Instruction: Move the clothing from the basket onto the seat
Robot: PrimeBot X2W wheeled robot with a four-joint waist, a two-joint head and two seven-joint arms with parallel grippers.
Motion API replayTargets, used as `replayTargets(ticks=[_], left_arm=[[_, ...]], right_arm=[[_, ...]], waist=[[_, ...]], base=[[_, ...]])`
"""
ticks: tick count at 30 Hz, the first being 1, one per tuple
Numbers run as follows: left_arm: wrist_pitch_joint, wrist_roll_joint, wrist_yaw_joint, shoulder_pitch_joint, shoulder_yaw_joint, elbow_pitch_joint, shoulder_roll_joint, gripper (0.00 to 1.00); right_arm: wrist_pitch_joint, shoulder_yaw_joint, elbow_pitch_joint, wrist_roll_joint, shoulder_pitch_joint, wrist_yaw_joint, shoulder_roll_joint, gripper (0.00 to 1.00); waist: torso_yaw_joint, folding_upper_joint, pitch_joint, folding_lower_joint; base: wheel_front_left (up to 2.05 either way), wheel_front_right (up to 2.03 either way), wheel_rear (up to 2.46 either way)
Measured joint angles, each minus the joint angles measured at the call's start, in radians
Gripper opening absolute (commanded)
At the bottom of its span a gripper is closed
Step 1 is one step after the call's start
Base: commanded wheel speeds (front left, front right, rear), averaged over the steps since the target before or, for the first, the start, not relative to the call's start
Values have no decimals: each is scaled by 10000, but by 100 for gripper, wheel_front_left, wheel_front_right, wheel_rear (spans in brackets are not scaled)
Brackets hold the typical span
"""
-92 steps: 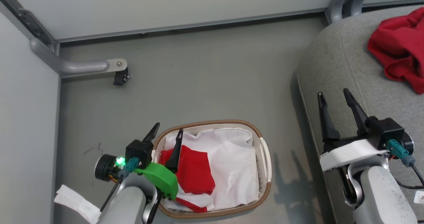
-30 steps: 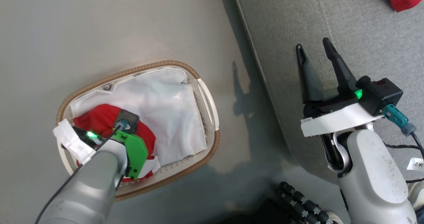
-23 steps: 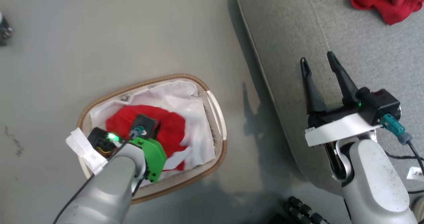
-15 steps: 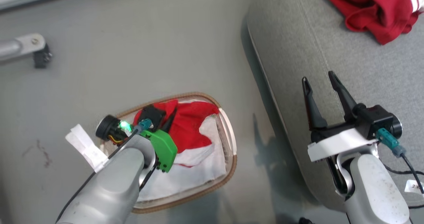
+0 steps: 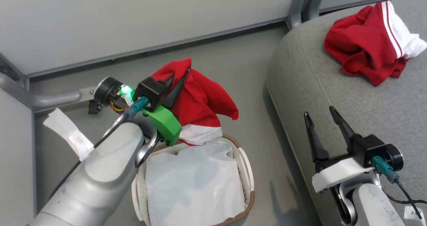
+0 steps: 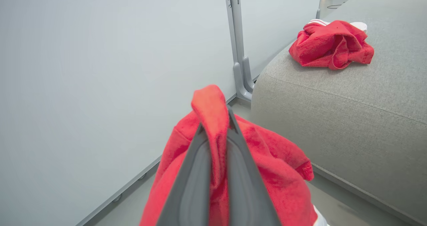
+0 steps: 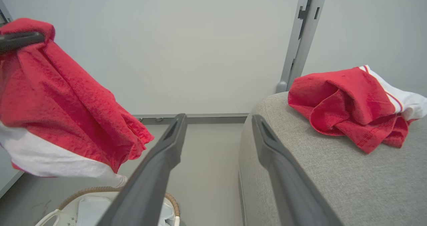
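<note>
I should grab the held garment's red end (image 5: pixel 229 108) (image 7: pixel 134 146) next with my right gripper, beside the white panel. Then I can bring the garment over onto the seat.
My left gripper (image 5: pixel 181 73) is shut on a red garment with a white panel (image 5: pixel 200 102), which hangs in the air above the far end of the basket (image 5: pixel 248 182). In the left wrist view the red fabric (image 6: pixel 213 119) is pinched between the fingers. In the basket I see just its white liner (image 5: pixel 193 186). A second red and white garment (image 5: pixel 367 42) lies crumpled on the grey seat (image 5: pixel 320 82). My right gripper (image 5: pixel 318 116) hangs open over the seat's left edge with nothing in it; the held garment (image 7: pixel 60 102) shows at the left of its wrist view.
A pale partition wall (image 5: pixel 133 19) with a grey metal post (image 5: pixel 300 5) runs behind the basket and seat. A grey metal foot (image 5: pixel 50 97) sticks out of the wall at the left. Grey floor (image 5: pixel 253 72) lies between basket and seat.
My left gripper has closed on the red garment and lifted it out of the basket. The head camera has tilted up, so the whole view shifted. The right gripper stays open.
</note>
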Motion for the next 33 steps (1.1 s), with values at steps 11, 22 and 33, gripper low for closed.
replayTargets(ticks=[11, 22, 33], left_arm=[[176, -136, 0, -1716, -144, -151, 123, 0], [502, -368, 0, -2574, -690, -422, -234, 0], [453, -593, 0, -2666, -1496, -980, -495, 0]], right_arm=[[0, 759, 56, 15, 105, 0, 0, 100], [0, 2520, 742, -268, -732, 0, 8, 100], [0, 3277, 2178, -523, -2563, 0, -2, 100]], waist=[[363, 0, -1368, 0], [622, 0, -1700, 0], [1108, 0, -1697, 0]], base=[[0, 0, 0], [0, 0, 0], [0, 0, 0]])
